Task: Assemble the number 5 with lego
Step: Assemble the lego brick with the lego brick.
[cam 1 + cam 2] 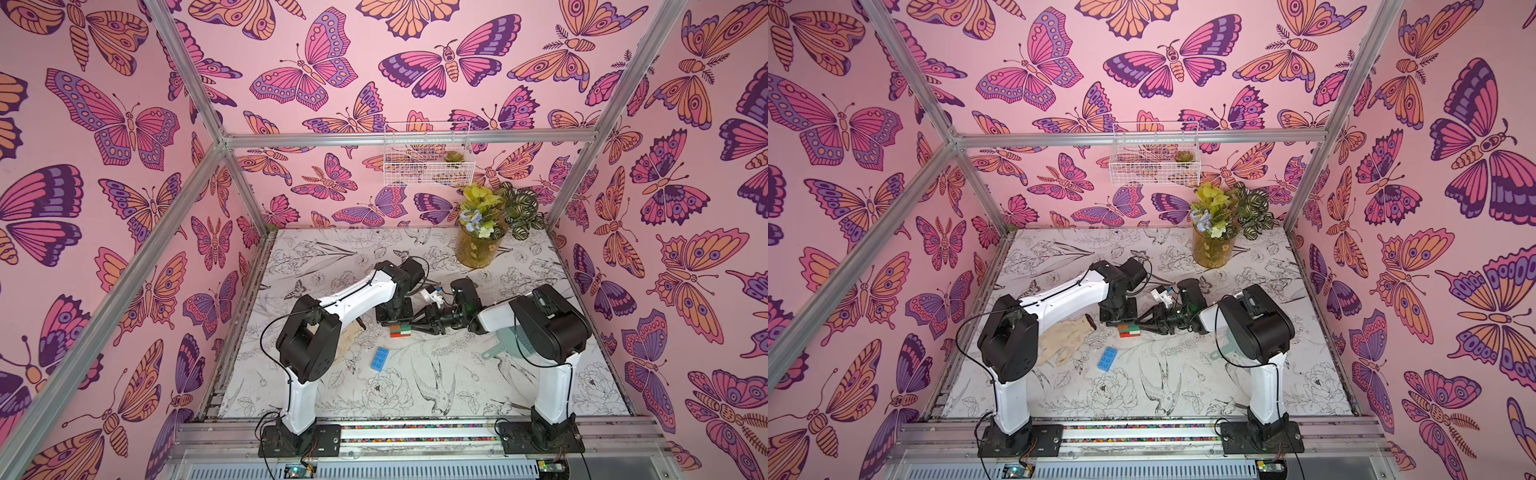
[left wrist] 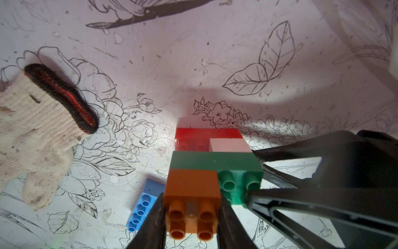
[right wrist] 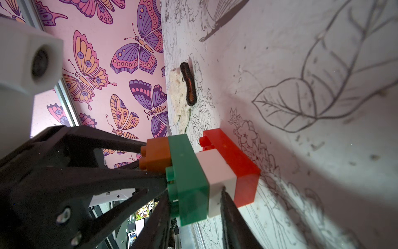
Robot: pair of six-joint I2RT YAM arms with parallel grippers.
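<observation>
The brown-orange brick's lower edge (image 2: 192,171) sits flush along the green brick's top edge (image 2: 236,171), so my left gripper is ready and will let go of the brown-orange brick.
A lego stack (image 1: 400,331) (image 1: 1129,330) stands mid-table. Its rows run from a long red brick (image 2: 193,138) on the table, through a short white one (image 2: 230,145) and a long green one (image 2: 215,160), to a brown-orange brick (image 2: 191,189) on top. My left gripper (image 2: 191,220) comes down from above and is shut on the brown-orange brick. My right gripper (image 3: 193,191) reaches in from the right, one finger on the green brick's studs and the other on the white brick. A long blue brick (image 1: 380,358) (image 2: 142,204) lies loose in front of the stack.
A beige glove (image 1: 1061,340) (image 2: 32,129) lies left of the stack under the left arm. A pale teal dustpan (image 1: 505,347) sits below the right arm. A vase of plants (image 1: 478,245) stands at the back right, with a wire basket (image 1: 426,156) on the wall above.
</observation>
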